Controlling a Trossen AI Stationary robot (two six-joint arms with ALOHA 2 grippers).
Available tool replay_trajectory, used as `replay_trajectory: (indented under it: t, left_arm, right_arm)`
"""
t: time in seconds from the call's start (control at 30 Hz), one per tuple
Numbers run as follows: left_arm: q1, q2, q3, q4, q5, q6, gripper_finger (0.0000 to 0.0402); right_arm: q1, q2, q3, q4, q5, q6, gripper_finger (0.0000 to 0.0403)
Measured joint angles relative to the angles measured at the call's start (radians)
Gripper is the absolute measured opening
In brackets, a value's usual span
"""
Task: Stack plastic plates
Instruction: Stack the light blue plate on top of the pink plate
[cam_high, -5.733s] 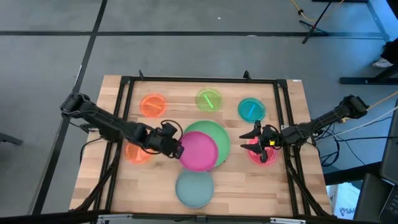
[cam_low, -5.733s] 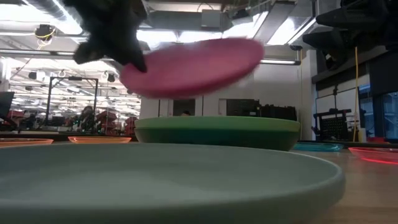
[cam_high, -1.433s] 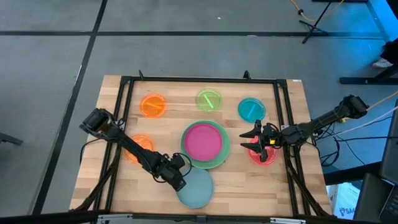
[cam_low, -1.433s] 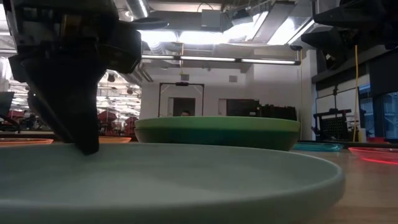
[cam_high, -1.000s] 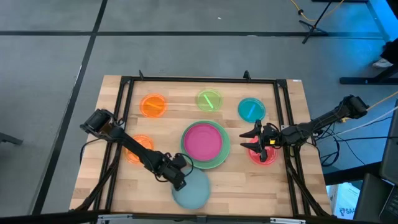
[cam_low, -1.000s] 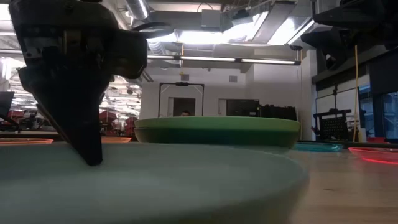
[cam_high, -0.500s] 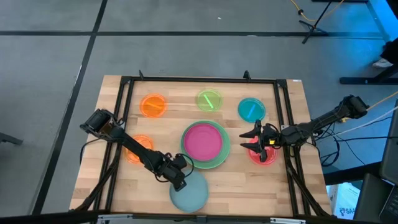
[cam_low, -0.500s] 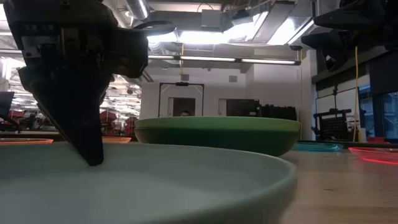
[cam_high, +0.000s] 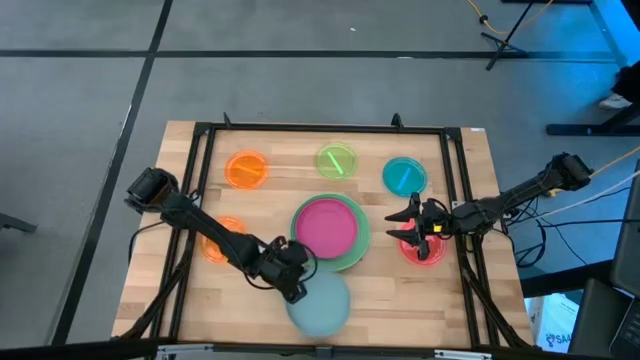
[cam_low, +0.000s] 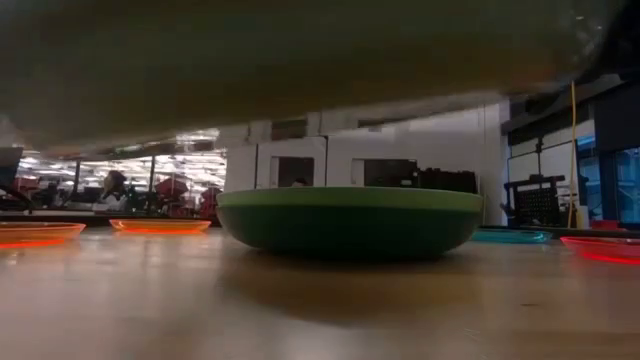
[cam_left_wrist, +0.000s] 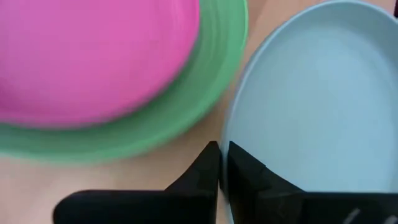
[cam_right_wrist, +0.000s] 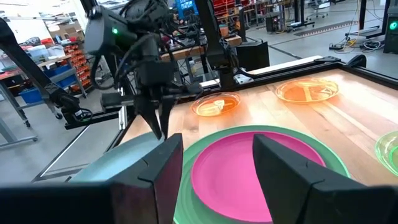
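Note:
My left gripper moves the pale plate (cam_high: 322, 304) over the magenta one next and only then releases it, since the pale plate hangs beside the magenta plate (cam_high: 326, 226).
My left gripper (cam_high: 293, 289) is shut on the pale blue-grey plate (cam_high: 320, 305) near the table's front edge; the plate's underside (cam_low: 300, 50) fills the top of the low view. The magenta plate (cam_high: 326, 226) lies in the green plate (cam_high: 352, 256) at the table's middle. My right gripper (cam_high: 400, 227) is open and empty over the red-pink plate (cam_high: 425, 250) at the right. Small orange (cam_high: 246, 168), lime (cam_high: 336, 160) and teal (cam_high: 404, 176) plates lie flat along the far side. A second orange plate (cam_high: 218, 243) lies partly under my left arm. My left gripper pinches the pale plate's rim (cam_left_wrist: 226, 134) at its far-left side, one finger (cam_left_wrist: 206, 168) outside the plate and one (cam_left_wrist: 244, 174) inside. The fingers come slanting from the table's left. The plate is lifted clear of the table and juts out past the fingers toward the right.
A black frame (cam_high: 320, 130) runs round the wooden table top. Bare wood shows at the near left (cam_high: 200, 300) and near right (cam_high: 420, 300). The green plate's wall (cam_low: 350, 220) stands just behind the lifted plate.
My left gripper has risen with the pale blue-grey plate and gone a little toward the table's right. The plate, which lay on the table, now hangs clear above it.

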Motion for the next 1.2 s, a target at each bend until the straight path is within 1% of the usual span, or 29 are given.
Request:
replay_trajectory:
  t: [0.17, 0.3, 0.53, 0.67, 0.87, 1.03, 1.13, 1.2]
  left_arm:
    - [0.050, 0.000, 0.035, 0.011, -0.045, 0.072, 0.0011]
    - [0.102, 0.000, 0.035, 0.031, -0.112, 0.079, 0.0011]
    - [0.218, -0.001, 0.035, 0.036, -0.122, 0.128, 0.0014]
    - [0.273, -0.001, 0.035, 0.044, -0.104, 0.131, 0.0019]
    - [0.350, -0.018, 0.035, 0.021, -0.020, 0.183, 0.0021]
    - [0.394, -0.046, 0.035, -0.019, -0.015, 0.210, 0.0021]
    - [0.419, -0.053, 0.035, -0.071, -0.014, 0.213, 0.0021]
    - [0.432, -0.052, 0.035, -0.137, -0.015, 0.223, 0.0021]
  right_arm:
    - [0.000, 0.000, 0.000, -0.001, 0.000, 0.000, 0.0188]
    - [0.000, 0.000, 0.000, 0.000, 0.000, 0.000, 0.0188]
    - [0.000, 0.000, 0.000, 0.000, 0.000, 0.001, 0.0188]
    - [0.000, 0.000, 0.000, 0.000, 0.000, 0.001, 0.0188]
    - [0.000, 0.000, 0.000, 0.000, 0.000, 0.003, 0.0188]
    - [0.000, 0.000, 0.000, -0.001, 0.000, 0.003, 0.0188]
    - [0.000, 0.000, 0.000, 0.000, 0.000, 0.004, 0.0188]
    - [0.000, 0.000, 0.000, 0.004, 0.000, 0.004, 0.0188]
